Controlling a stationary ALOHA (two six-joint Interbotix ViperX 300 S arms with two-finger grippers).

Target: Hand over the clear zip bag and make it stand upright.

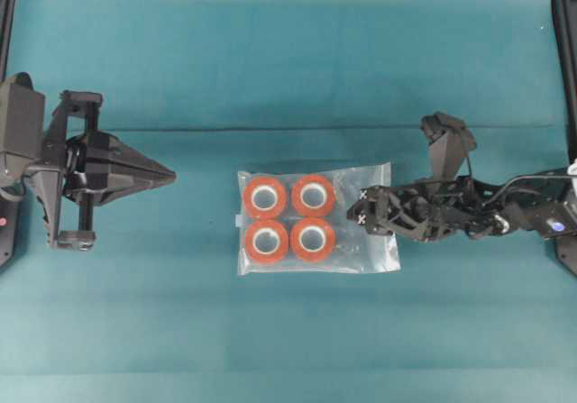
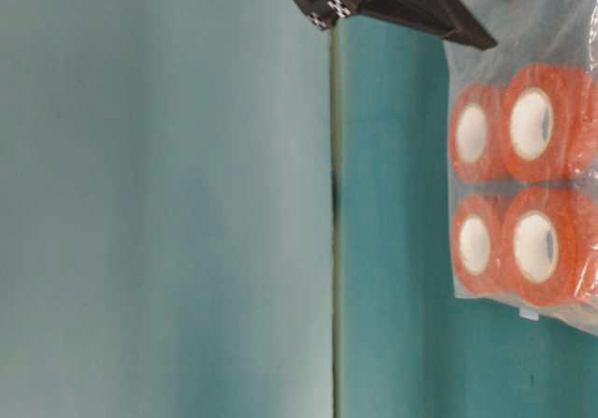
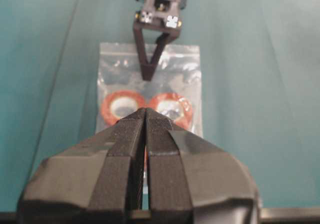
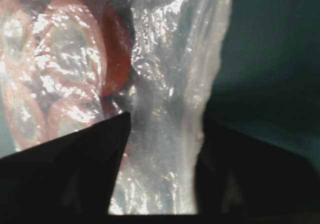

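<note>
The right gripper picks up the clear zip bag by its empty crinkled edge (image 1: pixel 384 246) next, where the plastic lies slack, because tape rolls bulk out the rest.
The clear zip bag (image 1: pixel 371 241) lies flat on the teal cloth at the middle, holding orange-red tape rolls (image 1: pixel 289 218) with white cores in a 2x2 group. It also shows in the table-level view (image 2: pixel 523 184) and the left wrist view (image 3: pixel 115 63). My right gripper (image 1: pixel 364 206) is tipped down over the bag's right-hand strip. In the right wrist view its jaws stand apart (image 4: pixel 165 119) with the crinkled plastic (image 4: pixel 165 58) between them. My left gripper (image 1: pixel 171 177) is shut and empty, well left of the bag, pointing at it (image 3: pixel 145 111).
A fold line in the cloth (image 1: pixel 288 131) runs across the table behind the bag. Black frame posts (image 1: pixel 566 60) stand at the left and right edges. Bare cloth surrounds the bag on all sides.
</note>
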